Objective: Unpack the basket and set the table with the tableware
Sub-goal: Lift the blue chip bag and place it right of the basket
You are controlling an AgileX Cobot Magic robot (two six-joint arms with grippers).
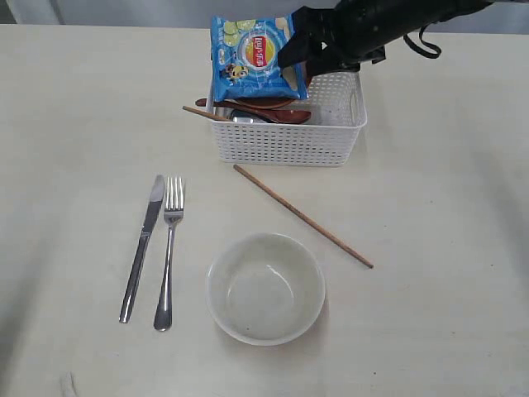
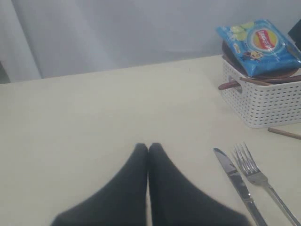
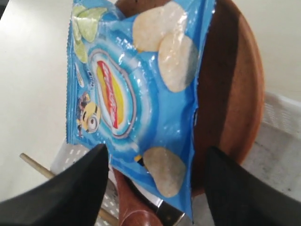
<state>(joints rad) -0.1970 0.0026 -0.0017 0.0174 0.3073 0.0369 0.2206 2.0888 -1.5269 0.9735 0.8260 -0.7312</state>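
I should uncover the brown round plate (image 1: 266,103) for unpacking, so next my right gripper will grab the blue chips bag by its edge printed with potato chips (image 1: 290,76).
The white lattice basket (image 1: 289,136) stands at the back of the table (image 1: 74,124). A blue chips bag (image 1: 252,56) (image 3: 136,89) lies on top of it, over a brown round plate (image 3: 235,84). A reddish-brown spoon (image 1: 277,113) and one chopstick (image 1: 205,113) poke out beneath. My right gripper (image 1: 302,59) (image 3: 157,150) hovers open over the bag's near edge, one finger on each side of it. On the table lie a knife (image 1: 142,248), a fork (image 1: 169,248), an off-white bowl (image 1: 264,287) and a second chopstick (image 1: 302,215). My left gripper (image 2: 148,147) is shut on nothing, low over bare tabletop.
The knife (image 2: 235,176) and fork (image 2: 258,179) lie just to one side of the left gripper, with the basket (image 2: 263,101) farther off. A pale curtain backs the table's far edge. The bowl sits near the front edge.
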